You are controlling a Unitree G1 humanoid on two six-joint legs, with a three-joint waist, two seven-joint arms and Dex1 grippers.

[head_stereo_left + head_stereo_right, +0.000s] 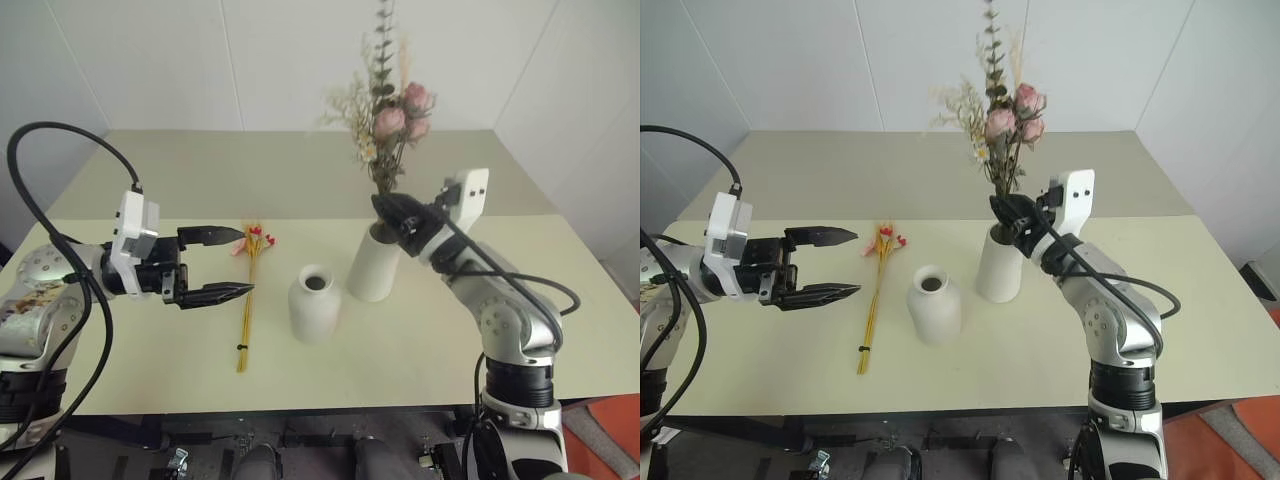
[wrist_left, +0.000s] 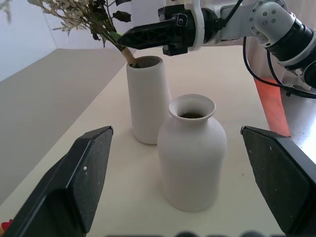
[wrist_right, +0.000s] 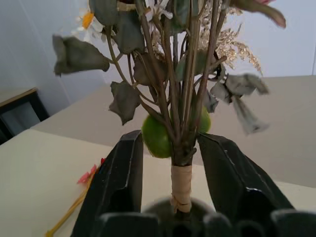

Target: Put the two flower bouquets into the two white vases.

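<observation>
The left gripper grabs the bundle by its yellow stalks next, since delicate red and pink blooms spread at one end.
The bushy pink rose bouquet stands upright with its stems in the taller white vase. My right gripper sits at that vase's mouth, its fingers open on either side of the wrapped stems with small gaps. To its left stands the shorter narrow-necked white vase, with nothing in it. Further left, the thin yellow-stalked bundle with small red flowers lies flat on the table. My left gripper hovers open just left of the bundle's flower end, pointing toward the vases, nothing between its fingers.
The pale table has its front edge close to me and a seam across its middle. White walls close the back. An orange object lies on the floor at the right. A black cable loops above my left arm.
</observation>
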